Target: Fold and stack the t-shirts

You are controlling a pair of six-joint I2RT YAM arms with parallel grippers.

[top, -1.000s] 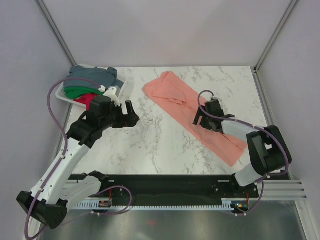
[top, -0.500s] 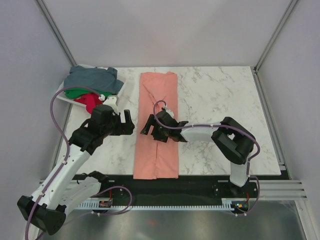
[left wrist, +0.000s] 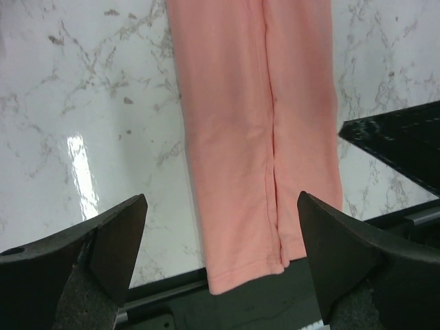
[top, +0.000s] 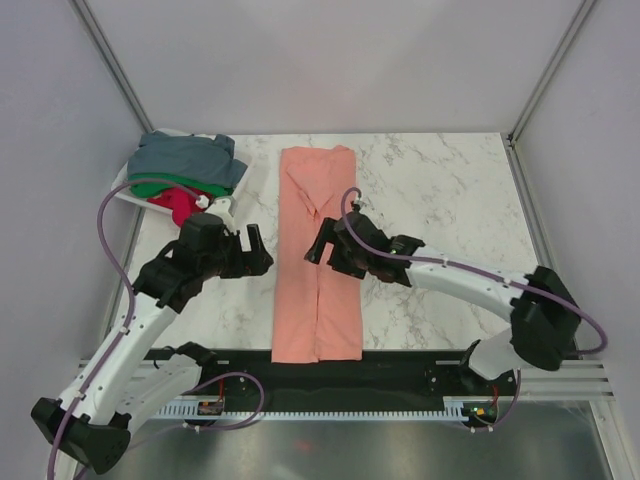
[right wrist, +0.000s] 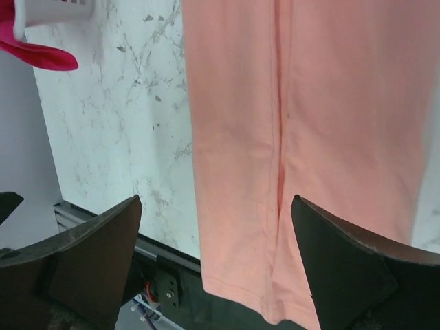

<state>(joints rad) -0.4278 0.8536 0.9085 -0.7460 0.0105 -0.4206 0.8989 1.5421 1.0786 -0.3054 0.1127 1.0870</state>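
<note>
Next, the right gripper grabs the salmon-pink t-shirt's near-end corner on that gripper's side to fold that end over. The left gripper will take the other corner of that end.
A salmon-pink t-shirt (top: 316,250) lies flat on the marble table, folded into a long strip from back to front, its near end over the black front rail. It shows in the left wrist view (left wrist: 258,130) and the right wrist view (right wrist: 302,137). My left gripper (top: 257,252) is open and empty, just left of the strip. My right gripper (top: 322,248) is open and empty, over the strip's middle. Grey-blue (top: 185,157), green (top: 150,186) and red (top: 175,203) t-shirts are heaped at the back left.
A white mesh basket (top: 225,190) holds the heaped shirts at the table's back left corner. A black rail (top: 400,365) runs along the front edge. The enclosure's walls and metal posts stand on both sides.
The pink shirt went from lying diagonally at the right to lying straight in the middle. My right gripper swept left with it, then drew back slightly. My left gripper barely moved.
</note>
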